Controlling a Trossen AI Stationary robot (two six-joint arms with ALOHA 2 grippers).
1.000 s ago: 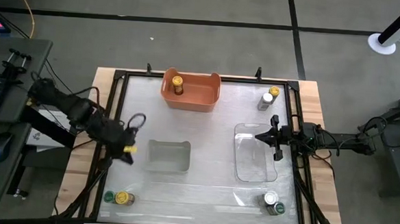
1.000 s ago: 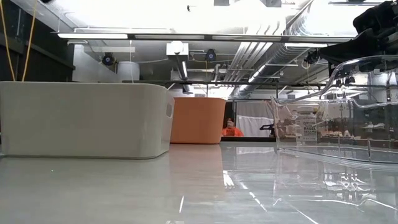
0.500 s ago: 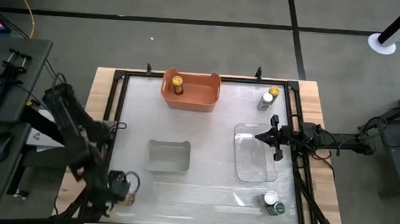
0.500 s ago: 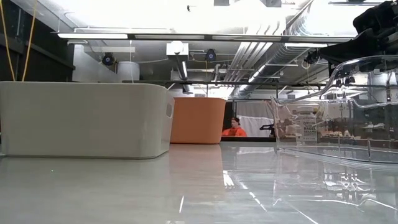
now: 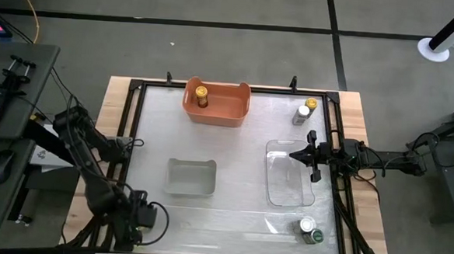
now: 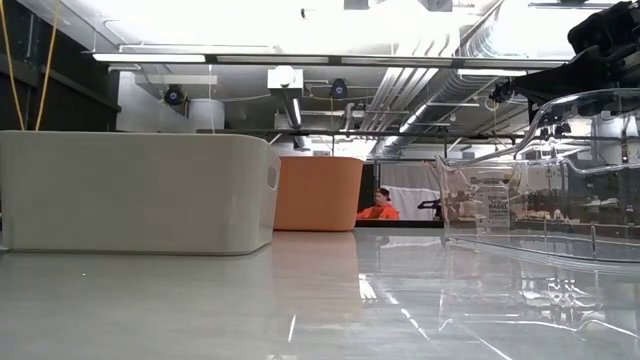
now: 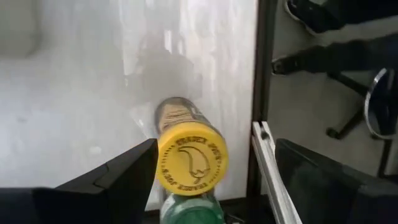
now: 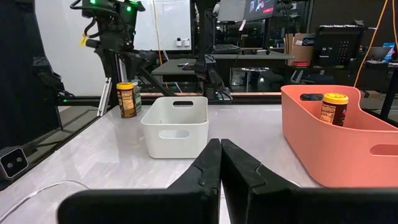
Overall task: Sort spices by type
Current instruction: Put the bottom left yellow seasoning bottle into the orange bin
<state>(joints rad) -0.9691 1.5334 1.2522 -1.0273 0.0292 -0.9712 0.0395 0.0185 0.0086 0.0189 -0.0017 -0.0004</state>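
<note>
My left gripper needs to grab this jar next by its body just below the yellow lid (image 7: 179,114), to sort the yellow-lidded spices together.
My left gripper (image 5: 139,219) is open over the table's near left corner, hiding two jars in the high view. In the left wrist view its fingers (image 7: 124,177) stand on either side of a yellow-lidded jar (image 7: 189,162) without touching it, and a green-lidded jar (image 7: 189,213) stands right beside that jar. Both jars stand upright on the table (image 8: 127,99). My right gripper (image 5: 309,155) is shut and empty above the clear tub (image 5: 290,174). Another yellow-lidded jar (image 5: 202,94) stands in the orange tub (image 5: 216,111).
A white tub (image 5: 192,177) stands mid-table. A silver-lidded jar (image 5: 302,113) and a yellow-lidded jar (image 5: 312,104) stand at the far right. A silver-lidded jar (image 5: 307,224) and a green-lidded jar (image 5: 313,237) stand at the near right. A black frame (image 7: 264,93) runs round the table.
My left gripper has gone from beside the white tub toward the table's near edge, to the near left corner, and now stands over the yellow-lidded and green-lidded jars there. The jars have stayed in place.
</note>
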